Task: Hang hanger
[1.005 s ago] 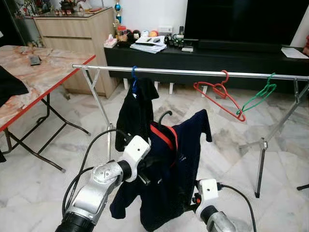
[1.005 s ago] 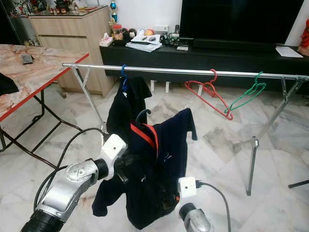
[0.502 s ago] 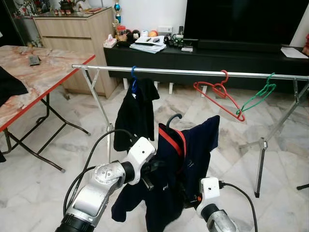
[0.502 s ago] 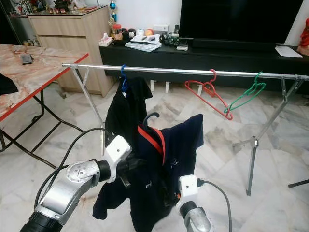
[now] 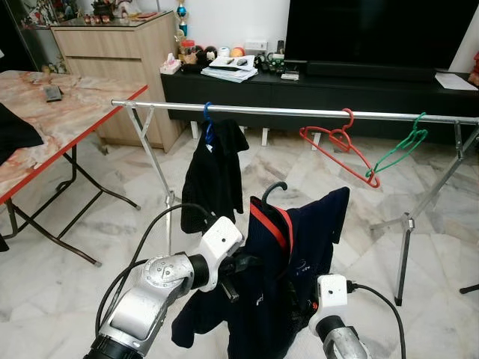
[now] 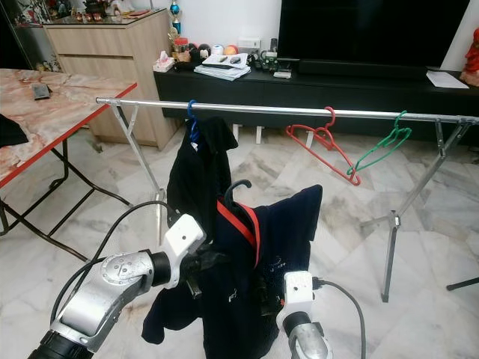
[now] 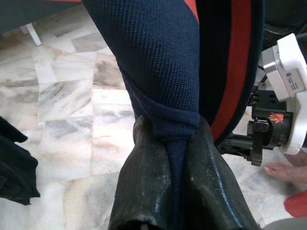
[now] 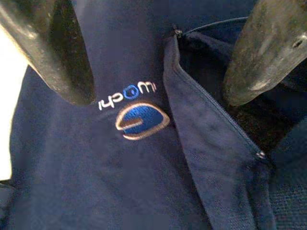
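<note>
I should grab the jacket's zipped edge [image 8: 199, 88] with my right gripper next; it stands open over a dark gap, while the logo front lies flat.
A navy jacket [image 5: 299, 247] with a red lining hangs on a black hanger whose hook [image 5: 274, 188] stands free, below and in front of the silver rail [image 5: 299, 112]. My left gripper [image 7: 175, 143] is shut on a fold of the jacket's navy fabric at its left side [image 5: 238, 268]. My right gripper [image 8: 158, 72] is open, and its two fingers [image 8: 57, 52] stand apart against the jacket's front, over the zip and a small blue logo [image 8: 141, 120]. In the eye views the right wrist [image 5: 331, 295] sits low in front of the jacket's right edge.
A black garment on a blue hanger [image 5: 213, 168] hangs at the rail's left part. A red hanger [image 5: 340, 146] and a green hanger [image 5: 400, 149] hang further right. A marble-topped table [image 5: 45, 123] is at the left, and rack legs [image 5: 404, 254] at the right. A TV console [image 5: 337, 86] lies beyond.
The left arm has carried the jacket and its hanger to the right; the hook now sits further right under the rail. The left gripper's hold is unchanged.
</note>
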Tool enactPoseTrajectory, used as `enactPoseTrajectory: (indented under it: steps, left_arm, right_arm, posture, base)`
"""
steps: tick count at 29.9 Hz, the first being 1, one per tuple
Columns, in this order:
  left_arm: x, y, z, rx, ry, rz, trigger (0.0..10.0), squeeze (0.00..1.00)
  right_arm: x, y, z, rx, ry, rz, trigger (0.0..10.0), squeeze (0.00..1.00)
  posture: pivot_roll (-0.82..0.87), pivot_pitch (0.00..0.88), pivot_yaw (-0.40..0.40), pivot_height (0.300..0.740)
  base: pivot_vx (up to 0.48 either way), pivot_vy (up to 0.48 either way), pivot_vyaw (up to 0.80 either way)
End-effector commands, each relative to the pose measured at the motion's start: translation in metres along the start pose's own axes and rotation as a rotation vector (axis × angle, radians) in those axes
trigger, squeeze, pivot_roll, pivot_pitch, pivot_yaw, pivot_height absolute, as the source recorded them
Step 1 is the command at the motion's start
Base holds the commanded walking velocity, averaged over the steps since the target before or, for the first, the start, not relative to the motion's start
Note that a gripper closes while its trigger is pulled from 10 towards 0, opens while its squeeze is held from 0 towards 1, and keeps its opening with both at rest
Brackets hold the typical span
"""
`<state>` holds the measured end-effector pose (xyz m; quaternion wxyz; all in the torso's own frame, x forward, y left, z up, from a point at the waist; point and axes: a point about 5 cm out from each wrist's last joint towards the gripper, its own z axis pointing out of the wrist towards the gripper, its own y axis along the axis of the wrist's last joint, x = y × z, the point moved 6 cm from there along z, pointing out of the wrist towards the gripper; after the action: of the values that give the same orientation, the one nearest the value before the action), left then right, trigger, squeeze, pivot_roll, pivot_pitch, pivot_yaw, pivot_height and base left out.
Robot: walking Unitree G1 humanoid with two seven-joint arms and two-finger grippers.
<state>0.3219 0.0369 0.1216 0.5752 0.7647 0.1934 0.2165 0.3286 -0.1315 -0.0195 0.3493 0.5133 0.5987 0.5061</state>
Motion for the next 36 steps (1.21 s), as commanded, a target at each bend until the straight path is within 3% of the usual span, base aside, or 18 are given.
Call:
enactPoseTrajectory:
  steps: [1, 6, 14, 15, 16, 17, 36]
  left_arm:
    - [-0.005, 0.016, -0.001, -0.045, -0.026, 0.029, 10.0, 0.00]
    - [-0.013, 0.023, -0.003, -0.054, -0.075, 0.037, 10.0, 0.00]
    - [-0.028, 0.024, -0.006, -0.046, -0.151, 0.033, 10.0, 0.00]
    - [-0.028, 0.023, -0.007, -0.044, -0.149, 0.033, 10.0, 0.00]
    - [-0.028, 0.023, -0.007, -0.043, -0.147, 0.033, 10.0, 0.00]
    - [-0.027, 0.022, -0.007, -0.041, -0.143, 0.033, 10.0, 0.00]
    - [-0.015, 0.008, -0.010, 0.017, -0.093, 0.031, 10.0, 0.00]
  right_arm:
    - [0.007, -0.002, 0.001, 0.016, 0.041, 0.004, 10.0, 0.00]
    - [0.010, -0.004, 0.001, 0.031, 0.068, -0.026, 10.0, 0.00]
    - [-0.002, 0.000, -0.001, -0.002, -0.033, -0.030, 10.0, 0.00]
    - [-0.003, 0.000, -0.001, -0.005, -0.039, -0.020, 6.6, 0.00]
    - [-0.003, 0.000, -0.001, -0.006, -0.042, -0.015, 6.6, 0.00]
    - [-0.003, 0.000, -0.001, -0.007, -0.038, -0.005, 0.0, 0.00]
    - [-0.001, -0.002, 0.000, 0.007, -0.028, 0.006, 0.0, 0.00]
  posture:
    - [0.08, 0.005, 0.028, 0.740]
    - [0.09, 0.006, 0.027, 0.740]
    - [0.09, 0.006, 0.028, 0.740]
    - [0.09, 0.006, 0.027, 0.740]
    - [0.09, 0.006, 0.027, 0.740]
    - [0.09, 0.006, 0.026, 0.740]
    - [0.09, 0.009, 0.027, 0.740]
  base:
    - [0.000, 0.000, 0.00]
    - [0.000, 0.000, 0.00]
    - [0.000, 0.000, 0.00]
    - [0.000, 0.000, 0.00]
    - [0.000, 0.000, 0.00]
    - [0.000, 0.000, 0.00]
    - [0.000, 0.000, 0.00]
